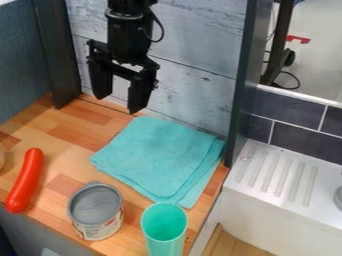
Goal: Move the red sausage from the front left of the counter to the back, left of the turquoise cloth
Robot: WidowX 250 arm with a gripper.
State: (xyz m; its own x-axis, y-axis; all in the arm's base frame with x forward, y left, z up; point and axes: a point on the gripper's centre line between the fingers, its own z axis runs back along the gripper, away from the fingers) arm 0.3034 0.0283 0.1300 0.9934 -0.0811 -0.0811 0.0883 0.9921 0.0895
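Observation:
Next, my gripper grabs the red sausage-shaped toy (25, 181) by its upper part to carry it across the wooden counter.
The black gripper (120, 102) hangs at the upper left centre, above the back of the wooden counter, open with nothing between its fingers. Nearest to it, below and to the right, a folded turquoise cloth (157, 155) lies flat on the counter. In front of the cloth stand a grey-topped can (100, 225) and, to its right, a turquoise cup (163, 240) with its opening up. A red sausage-shaped toy (25, 181) lies at the left.
The wooden counter (70, 135) has a grey wood-plank wall behind it and dark upright posts at both back corners. A white ribbed drainboard (287, 175) is on the right, with dark tiles behind. Part of a tan object (1, 157) shows at the left edge.

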